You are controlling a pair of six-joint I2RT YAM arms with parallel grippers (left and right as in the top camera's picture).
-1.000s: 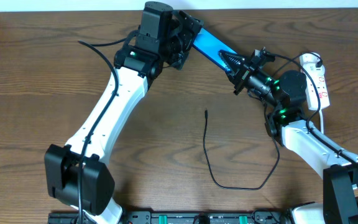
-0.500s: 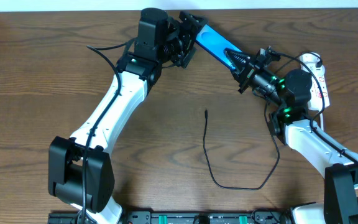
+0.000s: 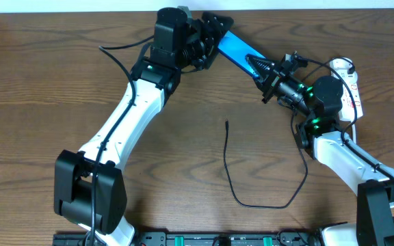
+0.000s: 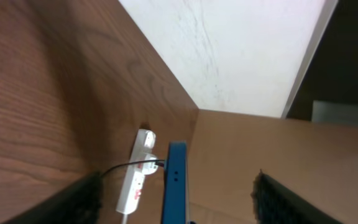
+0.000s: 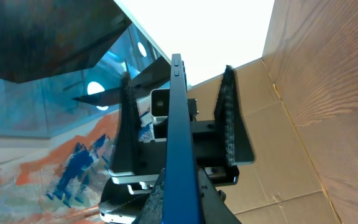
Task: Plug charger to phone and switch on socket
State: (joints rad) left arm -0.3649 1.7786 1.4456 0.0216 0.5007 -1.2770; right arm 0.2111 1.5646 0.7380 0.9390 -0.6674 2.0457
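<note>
I am ready to close my left gripper on the phone, because the phone's blue edge (image 3: 227, 45) (image 4: 174, 196) reaches in past both of my open fingers.
The phone (image 3: 235, 47), blue-screened, is held off the table at the back, tilted. My right gripper (image 3: 260, 69) is shut on its lower right end; in the right wrist view the phone's blue edge (image 5: 179, 124) runs up from the closed jaws of the right gripper (image 5: 180, 202). My left gripper (image 3: 213, 32) is open around the phone's upper left end; in the left wrist view the phone's edge (image 4: 177, 168) stands midway between the wide-apart fingers, touching neither. The charger's plug tip (image 3: 226, 124) lies loose mid-table, its cable (image 3: 262, 205) looping right. The socket (image 3: 351, 85) lies far right.
The socket (image 4: 138, 180) with a black plug also shows in the left wrist view, near the table's far corner. A white wall runs along the table's back edge (image 3: 286, 8). My right arm's black wrist lies over part of the cable.
My right gripper has carried the phone slightly up and right. My left gripper has shifted right along with the phone's upper end. The charger cable has not moved.
</note>
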